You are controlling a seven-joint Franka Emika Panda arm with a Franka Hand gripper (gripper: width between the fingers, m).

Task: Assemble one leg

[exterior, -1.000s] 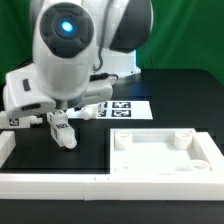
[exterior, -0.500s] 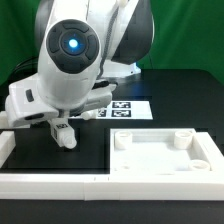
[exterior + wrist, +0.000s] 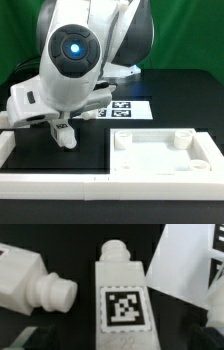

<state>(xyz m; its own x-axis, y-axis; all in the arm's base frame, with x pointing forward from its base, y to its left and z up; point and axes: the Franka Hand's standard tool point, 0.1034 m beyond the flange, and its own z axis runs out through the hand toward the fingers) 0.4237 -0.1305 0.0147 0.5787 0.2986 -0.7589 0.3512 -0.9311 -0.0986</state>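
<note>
The gripper needs to close on the leg now, as its fingertips reach down beside the leg's thick end (image 3: 124,335) in the wrist view.
A leg (image 3: 66,136), a chunky white post with a square marker tag, lies on the black mat. In the wrist view the leg (image 3: 122,291) fills the middle, with its narrow peg end pointing away from the jaws. My gripper (image 3: 61,124) is directly over it. In the wrist view the gripper (image 3: 120,339) is open, with dark fingers (image 3: 34,335) on either side of the leg's thick end and a gap on each side. A second leg (image 3: 30,279) lies beside it at an angle.
The large white square panel with corner sockets (image 3: 165,152) lies at the exterior view's right. The marker board (image 3: 122,109) lies behind the leg and shows in the wrist view (image 3: 185,263). A white wall (image 3: 50,184) runs along the front and left.
The arm has swung a little to the exterior view's right and lowered over the leg. In the last half second it has hardly moved. The leg has not moved.
</note>
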